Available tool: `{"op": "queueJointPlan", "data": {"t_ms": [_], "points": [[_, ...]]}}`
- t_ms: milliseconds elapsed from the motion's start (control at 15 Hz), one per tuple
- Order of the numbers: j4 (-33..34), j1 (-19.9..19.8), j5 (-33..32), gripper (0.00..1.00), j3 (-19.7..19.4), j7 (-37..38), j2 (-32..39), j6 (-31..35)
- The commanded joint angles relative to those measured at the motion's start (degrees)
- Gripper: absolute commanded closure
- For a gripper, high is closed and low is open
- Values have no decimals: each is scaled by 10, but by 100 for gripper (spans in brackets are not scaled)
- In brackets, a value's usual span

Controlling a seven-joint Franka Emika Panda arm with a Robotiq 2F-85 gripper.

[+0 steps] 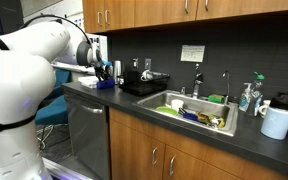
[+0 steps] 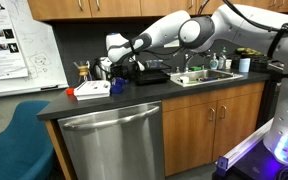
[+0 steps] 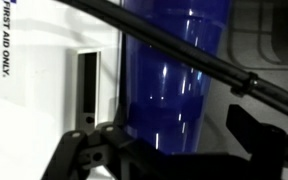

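My gripper closes on the blue cup now, since my open fingers reach beside the cup's sides in the wrist view and closing now would catch it.
A blue translucent cup (image 3: 169,60) lies on its side on the dark counter, next to a white first aid box (image 3: 44,70). My gripper (image 3: 174,140) is lowered around the cup, one black finger on each side. The left finger is close to the cup wall and a gap shows at the right finger, so the jaws are open. In both exterior views the gripper (image 1: 104,72) (image 2: 112,68) hangs over the cup (image 1: 106,83) (image 2: 117,87) at the counter's end, with the first aid box (image 2: 92,90) beside it.
A sink (image 1: 224,124) holding dishes is set in the counter further along, with a soap bottle (image 1: 247,97) and a pale blue bottle (image 1: 277,122) beyond it. A black tray (image 1: 144,85) sits next to the cup. A dishwasher (image 2: 114,140) and a blue chair (image 2: 14,140) stand below.
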Motion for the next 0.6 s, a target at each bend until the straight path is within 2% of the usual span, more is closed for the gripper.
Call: {"op": "queueJointPlan", "data": {"t_ms": [0,200,333,400,467,533], "points": [[28,2,2,0,0,-9,17,-8],[30,1,4,0,2,-8,21,-6],[31,1,4,8,3,-7,22,-5],[30,1,4,27,3,-7,23,-4],[31,0,5,30,4,-6,23,-4],[31,0,5,37,4,-6,23,-4]]}}
